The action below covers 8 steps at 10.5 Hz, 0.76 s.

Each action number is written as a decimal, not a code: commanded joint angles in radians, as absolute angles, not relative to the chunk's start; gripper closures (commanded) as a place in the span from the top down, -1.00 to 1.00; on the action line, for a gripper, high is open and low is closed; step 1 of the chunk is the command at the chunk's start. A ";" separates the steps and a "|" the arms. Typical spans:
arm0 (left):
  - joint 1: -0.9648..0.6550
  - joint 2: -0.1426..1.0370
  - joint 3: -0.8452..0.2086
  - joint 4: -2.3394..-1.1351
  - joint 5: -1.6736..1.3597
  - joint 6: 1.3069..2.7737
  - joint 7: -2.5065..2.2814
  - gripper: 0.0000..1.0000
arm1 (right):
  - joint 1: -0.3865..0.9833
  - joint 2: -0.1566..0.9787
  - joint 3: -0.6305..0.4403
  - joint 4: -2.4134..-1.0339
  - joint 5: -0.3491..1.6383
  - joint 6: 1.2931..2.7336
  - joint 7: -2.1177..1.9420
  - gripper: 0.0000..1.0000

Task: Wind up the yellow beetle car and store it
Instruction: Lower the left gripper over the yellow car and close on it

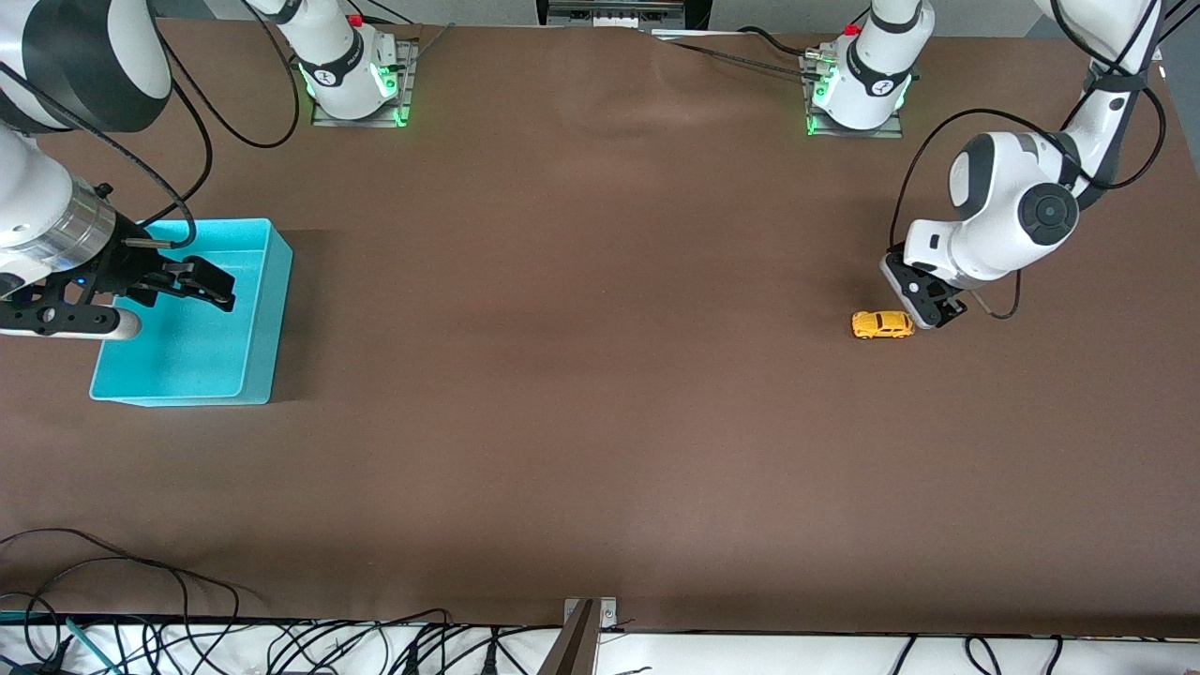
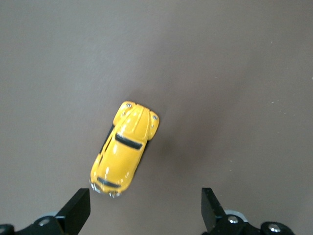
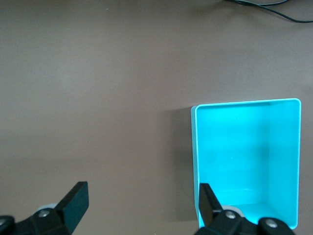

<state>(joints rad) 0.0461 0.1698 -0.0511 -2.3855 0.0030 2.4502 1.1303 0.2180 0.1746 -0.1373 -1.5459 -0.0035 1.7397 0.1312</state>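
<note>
My left gripper's fingers stop short of the yellow car's rear end in the left wrist view, so my left gripper should move down about 6 cm before closing on the yellow car's rear end (image 2: 108, 184).
The yellow beetle car (image 1: 882, 324) stands on its wheels on the brown table toward the left arm's end. My left gripper (image 1: 936, 312) hangs low just beside it, open and holding nothing. In the left wrist view the car (image 2: 125, 149) lies just ahead of the open left gripper (image 2: 145, 210), near one fingertip (image 2: 78, 209) and not between the two. My right gripper (image 1: 202, 281) is open and empty over the turquoise bin (image 1: 267, 323) at the right arm's end. The right wrist view shows the bin (image 3: 247, 161) empty, and the right gripper (image 3: 142, 203) straddles its wall.
The brown table is bare between the car and the bin. Loose black cables (image 1: 141, 600) trail along the edge nearest the front camera, beside a metal bracket (image 1: 586, 623). The two arm bases (image 1: 352, 80) (image 1: 858, 89) stand along the farthest edge.
</note>
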 commanded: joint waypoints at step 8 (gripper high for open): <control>0.040 0.334 -0.043 -2.362 0.008 2.640 1.499 1.00 | 0.206 0.166 -0.149 -1.554 0.011 1.744 0.150 1.00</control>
<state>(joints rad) 0.0430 0.3095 -0.0496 -2.3830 0.0029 2.6161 1.4555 0.2114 0.1745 -0.1471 -1.5459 -0.0035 1.7402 0.1422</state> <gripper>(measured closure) 0.000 0.000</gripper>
